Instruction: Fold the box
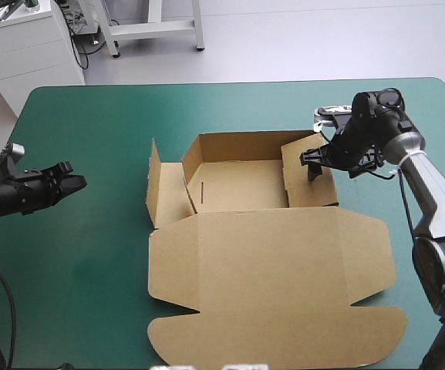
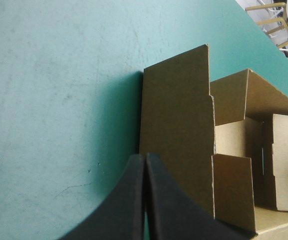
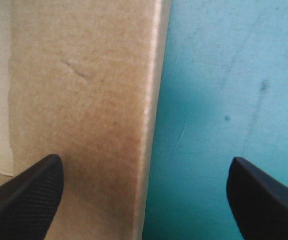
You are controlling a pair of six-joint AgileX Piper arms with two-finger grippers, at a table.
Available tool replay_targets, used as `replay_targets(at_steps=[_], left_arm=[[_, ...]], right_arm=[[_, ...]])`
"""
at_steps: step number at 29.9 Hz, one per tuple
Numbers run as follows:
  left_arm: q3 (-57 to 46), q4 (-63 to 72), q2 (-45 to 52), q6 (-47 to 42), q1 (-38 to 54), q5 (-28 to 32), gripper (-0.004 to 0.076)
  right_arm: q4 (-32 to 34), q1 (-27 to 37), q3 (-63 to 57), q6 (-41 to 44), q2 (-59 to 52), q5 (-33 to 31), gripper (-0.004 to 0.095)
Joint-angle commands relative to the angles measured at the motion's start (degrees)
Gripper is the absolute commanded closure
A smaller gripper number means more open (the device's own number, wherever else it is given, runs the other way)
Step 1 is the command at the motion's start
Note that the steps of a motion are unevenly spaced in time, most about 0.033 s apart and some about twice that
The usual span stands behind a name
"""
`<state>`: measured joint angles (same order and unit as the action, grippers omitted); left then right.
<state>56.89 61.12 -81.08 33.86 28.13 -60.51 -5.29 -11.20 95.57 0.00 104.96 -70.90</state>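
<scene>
The right gripper should push the brown box's slanting right flap [image 3: 147,125] down into the box next, to fold it against the inside of that side.
The brown box [image 1: 268,254] lies mid-table with its wide lid flat toward the front edge. Its back wall [image 1: 241,146] stands raised, and a left flap [image 1: 154,185] stands upright and splayed outward. My right gripper [image 1: 312,160] is open over the raised right wall [image 1: 307,181]. In the right wrist view, the gripper [image 3: 144,170] has that wall's top edge [image 3: 151,100] running between its fingers. My left gripper [image 1: 72,183] is shut and empty, low over the cover, left of the box. In the left wrist view, the gripper [image 2: 144,159] points at the left flap [image 2: 176,125] just ahead.
A stretch of teal-green cover [image 1: 99,254] separates my left gripper from the box. The lid's front flap [image 1: 276,335] reaches almost to the table's front edge. A white cabinet [image 1: 29,42] stands beyond the far left corner.
</scene>
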Motion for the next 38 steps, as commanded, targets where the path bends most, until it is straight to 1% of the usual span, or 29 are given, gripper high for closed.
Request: replay_targets(at_steps=[1, 5, 19, 22, 24, 26, 27, 28, 29, 31, 32, 33, 38], left_arm=[[1.4, 3.6, 1.9, -0.4, 0.2, -0.6, 0.0756], [1.4, 3.6, 1.9, -0.4, 0.2, -0.2, 0.0756], [1.4, 3.6, 1.9, -0.6, 0.2, 0.3, 0.0756], [1.4, 3.6, 1.9, -0.6, 0.2, 0.2, 0.0756], [1.4, 3.6, 1.9, -0.6, 0.2, 0.2, 0.0756], [1.4, 3.6, 1.9, -0.6, 0.2, 0.2, 0.0756], [1.4, 3.6, 1.9, -0.6, 0.2, 0.1, 0.0756], [1.4, 3.6, 1.9, -0.6, 0.2, 0.1, 0.0756], [1.4, 3.6, 1.9, -0.6, 0.2, 0.1, 0.0756], [1.4, 3.6, 1.9, -0.6, 0.2, 0.1, 0.0756], [1.4, 3.6, 1.9, -0.6, 0.2, 0.1, 0.0756], [1.4, 3.6, 1.9, -0.6, 0.2, 0.1, 0.0756], [1.4, 3.6, 1.9, 0.2, 0.2, 0.0, 0.0756]], right_arm=[[-1.0, 0.1, 1.9, 0.3, -1.1, -0.2, 0.0102], [-2.3, 0.1, 1.9, 0.0, 0.6, 0.1, 0.0120], [-2.4, 0.1, 1.9, -0.3, 1.9, -0.2, 0.0122], [-2.4, 0.1, 1.9, -0.3, 1.9, 0.0, 0.0142], [-2.4, 0.1, 1.9, -0.3, 1.9, 0.0, 0.0204], [-2.4, 0.1, 1.9, -0.3, 1.9, -0.4, 0.0311], [-2.2, 0.1, 1.9, -0.3, 1.9, -0.6, 0.0390], [-2.2, 0.1, 1.9, -0.3, 1.9, -0.6, 0.0485], [-2.2, 0.1, 1.9, -0.3, 1.9, -0.6, 0.0602], [-2.2, 0.1, 1.9, -1.2, 1.9, -0.6, 0.0888], [-2.2, 0.1, 1.9, -1.6, 1.9, -0.6, 0.0924], [-2.2, 0.1, 1.9, -1.9, 1.9, -0.6, 0.0910], [-2.2, 0.1, 1.9, -2.3, 1.3, -0.6, 0.0912]])
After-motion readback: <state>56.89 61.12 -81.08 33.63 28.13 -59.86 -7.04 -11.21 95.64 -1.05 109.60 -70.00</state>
